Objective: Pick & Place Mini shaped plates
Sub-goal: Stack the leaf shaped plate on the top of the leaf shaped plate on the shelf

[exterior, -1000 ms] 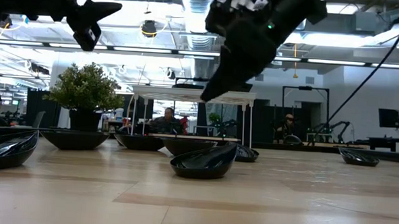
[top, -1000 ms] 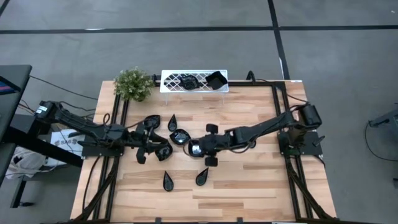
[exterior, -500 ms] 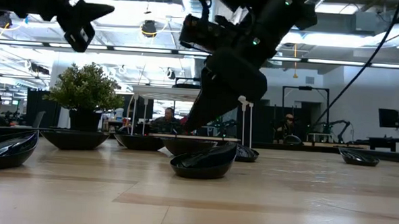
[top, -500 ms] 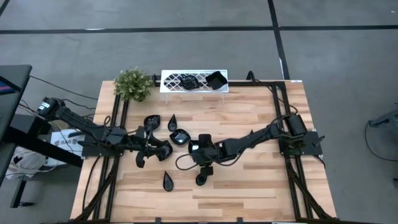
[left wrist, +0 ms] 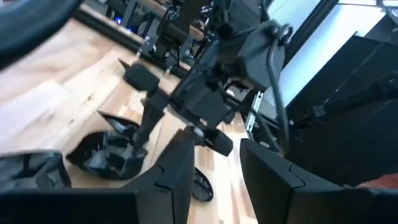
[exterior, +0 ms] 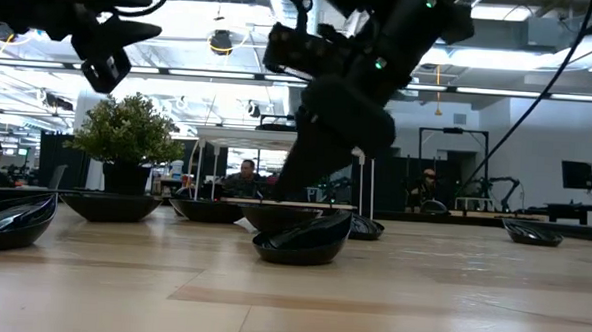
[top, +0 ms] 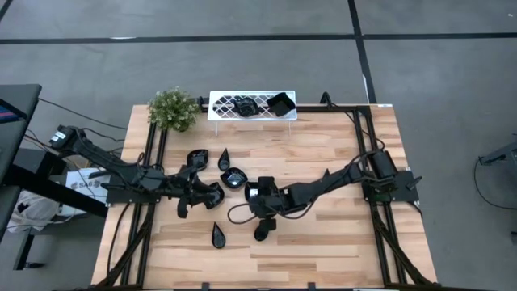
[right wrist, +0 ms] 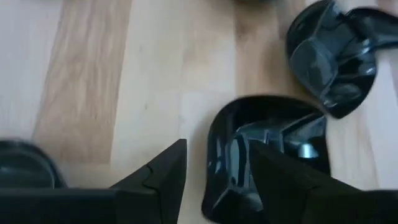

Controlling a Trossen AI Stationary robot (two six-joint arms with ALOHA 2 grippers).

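The squarish plate has to go on the white shelf. I should next grab it by its raised rim [right wrist: 217, 155] with my right gripper to place it there.
Several small glossy black plates lie on the wooden table, among them a wavy-edged squarish plate [top: 233, 178], two teardrop plates [top: 224, 158] [top: 217, 234] and another plate [top: 212, 196]. My right gripper [right wrist: 217, 146] [top: 245, 194] is open and slants down at the squarish plate [right wrist: 267, 155]. One finger stands over the plate's hollow and the other outside its rim. My left gripper [left wrist: 216, 140] [exterior: 100, 62] hangs open above the table's left part, nothing between its fingers, and faces the right arm. My right gripper stands astride the rim [right wrist: 211, 168] of the squarish plate, slanting down from the table's right. Whether a finger touches the plate, I cannot tell. The plate rests flat on the table.
A white lattice tray [top: 218, 103] at the far edge holds two black plates [top: 280, 103]. A small potted plant [top: 172, 109] stands to its left. A teardrop plate [exterior: 303, 241] lies near the front, below the right gripper. The table's right part holds a black plate, and the near edge is bare wood.
My right gripper has come down and moved toward the table's near-left, ending low over the squarish plate behind the front teardrop plate. My left gripper has swung slightly toward the near edge and rolled a little. No plate has moved.
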